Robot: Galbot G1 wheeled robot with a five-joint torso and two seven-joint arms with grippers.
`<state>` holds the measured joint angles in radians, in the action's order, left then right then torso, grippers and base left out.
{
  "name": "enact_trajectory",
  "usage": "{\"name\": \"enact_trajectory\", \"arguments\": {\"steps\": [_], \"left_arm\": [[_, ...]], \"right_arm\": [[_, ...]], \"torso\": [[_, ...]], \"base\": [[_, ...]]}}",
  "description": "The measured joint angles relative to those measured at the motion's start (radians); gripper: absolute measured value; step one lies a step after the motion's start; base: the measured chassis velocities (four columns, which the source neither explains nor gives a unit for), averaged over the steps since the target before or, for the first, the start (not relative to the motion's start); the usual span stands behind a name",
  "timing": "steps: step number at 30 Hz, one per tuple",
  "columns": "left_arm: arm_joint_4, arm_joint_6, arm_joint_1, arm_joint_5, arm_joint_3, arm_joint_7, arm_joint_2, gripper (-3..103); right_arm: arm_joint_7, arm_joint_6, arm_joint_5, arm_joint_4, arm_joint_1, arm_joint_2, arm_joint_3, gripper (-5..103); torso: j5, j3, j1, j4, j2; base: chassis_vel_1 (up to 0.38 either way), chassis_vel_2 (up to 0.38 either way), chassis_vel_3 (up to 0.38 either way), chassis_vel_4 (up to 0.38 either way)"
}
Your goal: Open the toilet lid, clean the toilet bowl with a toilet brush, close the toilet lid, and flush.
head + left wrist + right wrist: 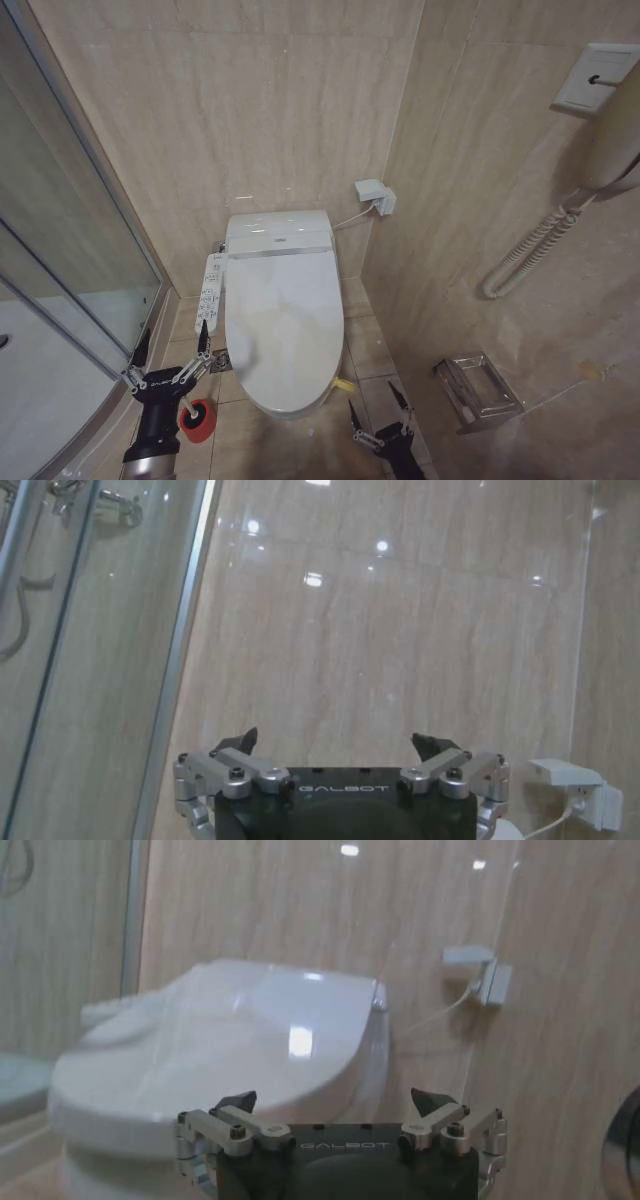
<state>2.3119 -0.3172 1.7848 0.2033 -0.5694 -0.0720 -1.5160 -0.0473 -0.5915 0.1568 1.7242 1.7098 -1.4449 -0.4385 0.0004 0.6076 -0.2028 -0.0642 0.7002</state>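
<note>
The lid [284,325] is wide and smoothly rounded, and the yellow tag has its loose end [348,386] sticking out past the lid's edge. My right gripper should next pinch the tag by that end to open the lid.
The toilet lid [285,310] lies shut over the toilet bowl [100,1170], with a small yellow tag [344,384] at its front edge; the bowl's inside is hidden. A white button panel [211,290] runs along the toilet's left side. My left gripper [172,342] is open beside that panel, above a red holder cup [197,418] on the floor. I cannot make out the toilet brush. My right gripper [376,403] is open, low at the toilet's front right. In the wrist views the left gripper [335,739] faces the wall and the right gripper [332,1099] faces the lid [240,1035].
A glass shower enclosure [70,260] closes off the left. On the right wall hang a metal paper holder [478,392] and a handset with a coiled cord [610,140]. A wall socket [375,195] sits behind the toilet. A floor drain [222,362] lies beside the bowl.
</note>
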Motion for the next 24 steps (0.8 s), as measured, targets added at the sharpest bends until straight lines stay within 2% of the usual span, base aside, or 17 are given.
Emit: {"name": "enact_trajectory", "arguments": {"steps": [8, 24], "left_arm": [[-0.005, 0.001, -0.004, 0.000, -0.001, -0.001, 0.000, 100], [-0.023, 0.001, -0.009, 0.007, -0.011, -0.002, 0.021, 100]], "right_arm": [[0.015, -0.009, 0.047, -0.137, -0.064, 0.008, 0.009, 100], [0.002, -0.034, 0.005, -0.331, -0.215, -0.057, 0.006, 100]], "torso": [[0.0001, 0.000, 0.000, 0.0000, 0.000], [0.0000, 0.000, 0.000, -0.0001, 0.000]], "base": [[0.000, 0.000, 0.000, 0.000], [0.000, 0.000, 0.000, 0.000]]}}
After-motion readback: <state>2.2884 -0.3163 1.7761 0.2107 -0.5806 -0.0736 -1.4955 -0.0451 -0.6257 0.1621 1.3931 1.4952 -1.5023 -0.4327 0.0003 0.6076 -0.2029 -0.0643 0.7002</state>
